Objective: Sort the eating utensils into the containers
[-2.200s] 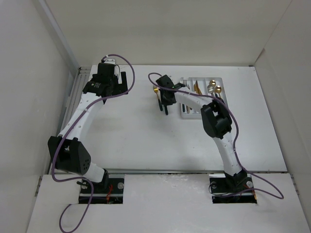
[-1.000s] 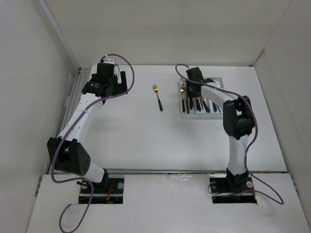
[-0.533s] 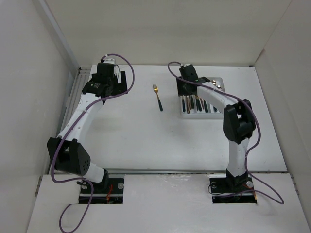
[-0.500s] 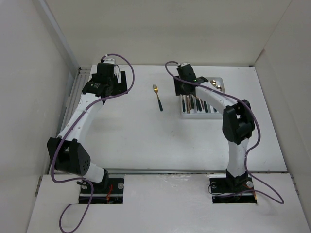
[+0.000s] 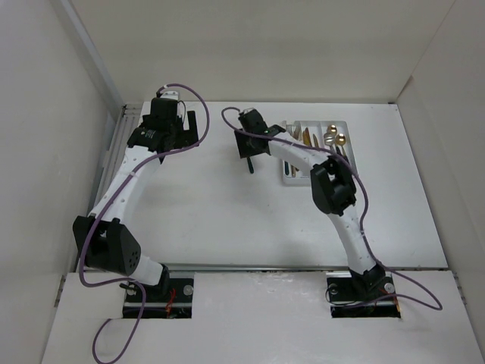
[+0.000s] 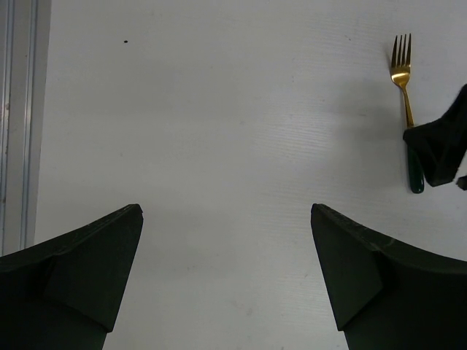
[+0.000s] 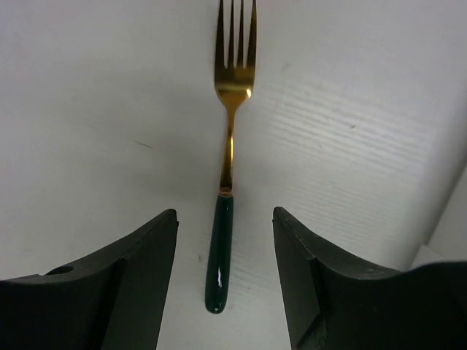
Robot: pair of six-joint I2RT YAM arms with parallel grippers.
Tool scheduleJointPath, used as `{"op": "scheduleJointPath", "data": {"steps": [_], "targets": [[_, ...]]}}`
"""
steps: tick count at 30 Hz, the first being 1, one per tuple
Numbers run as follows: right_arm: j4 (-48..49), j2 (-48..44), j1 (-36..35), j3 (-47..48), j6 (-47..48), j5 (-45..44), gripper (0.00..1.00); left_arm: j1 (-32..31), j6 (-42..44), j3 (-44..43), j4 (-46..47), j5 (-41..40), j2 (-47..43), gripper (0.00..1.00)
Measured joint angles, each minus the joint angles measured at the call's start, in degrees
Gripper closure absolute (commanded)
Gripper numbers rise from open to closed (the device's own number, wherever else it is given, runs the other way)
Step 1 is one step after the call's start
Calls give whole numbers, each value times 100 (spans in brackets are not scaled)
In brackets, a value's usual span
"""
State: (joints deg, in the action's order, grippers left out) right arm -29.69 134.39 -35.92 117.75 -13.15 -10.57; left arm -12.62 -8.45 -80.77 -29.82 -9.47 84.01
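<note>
My right gripper's fingers stop above the fork's handle, so it is too early to close on the fork (image 5: 251, 167). The right gripper comes down first.
One fork (image 7: 232, 109) with a gold head and a dark green handle (image 7: 219, 251) lies flat on the white table, left of the tray. My right gripper (image 7: 225, 213) hangs open over it, one finger on each side of the handle, neither touching it. In the top view the right gripper (image 5: 248, 150) covers most of the fork (image 5: 251, 167). The white tray (image 5: 318, 122) at the back right holds several gold and dark-handled utensils (image 5: 307, 137). My left gripper (image 6: 226, 211) is wide open and empty over bare table, with the fork (image 6: 403, 73) off to its right.
White walls close in the table on the left, back and right. A ribbed metal strip (image 6: 18, 124) runs along the table's left edge beside the left gripper. The right arm's elbow (image 5: 333, 189) hangs over the tray's near end.
My right gripper has opened and swung left from the tray to above the lone fork. The fork has stayed in place. The left arm has not moved.
</note>
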Motion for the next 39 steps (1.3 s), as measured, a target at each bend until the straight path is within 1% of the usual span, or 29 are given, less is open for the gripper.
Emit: {"op": "scheduleJointPath", "data": {"steps": [3, 6, 7, 9, 10, 12, 14, 19, 22, 25, 28, 33, 35, 39], "targets": [[-216, 433, -7, 90, -46, 50, 43, 0, 0, 0, 0, 0, -20, 0], [-358, 579, -55, 363, -83, 50, 54, 0, 0, 0, 0, 0, -28, 0], [-411, 584, -70, 411, -103, 52, 63, 0, 0, 0, 0, -2, -28, 0], [-479, 584, -107, 411, -146, 37, 71, 0, 0, 0, 0, -2, -28, 0], [-487, 584, -127, 382, -166, 31, 79, 0, 0, 0, 0, -2, -28, 0], [-433, 555, -175, 245, -177, -37, 87, 0, 0, 0, 0, -2, -28, 0], [-409, 461, -221, 92, -199, -70, 100, 0, -2, 0, 0, -2, -28, 0], [-424, 385, -280, 0, -210, -151, 100, 0, 0, 0, 0, 2, -28, 0], [-411, 208, -280, -227, -205, -164, 100, 0, 0, 0, 0, 2, -28, 0], [-387, -258, -240, -627, -205, -195, 100, 0, 0, 0, 0, 0, -28, 0], [-295, -949, -138, -929, -225, -236, 100, 0, 0, 0, 2, -2, -31, 0], [120, -2122, 470, -1386, -295, -352, 100, 0, 0, 7, 0, -9, -39, 0], [190, -2277, 789, -1464, -291, -413, 100, 0, 0, 7, 2, -7, -42, 0], [177, -2205, 1309, -1731, -269, -568, 100, 0, 0, 7, 2, 2, -42, 0]]}}
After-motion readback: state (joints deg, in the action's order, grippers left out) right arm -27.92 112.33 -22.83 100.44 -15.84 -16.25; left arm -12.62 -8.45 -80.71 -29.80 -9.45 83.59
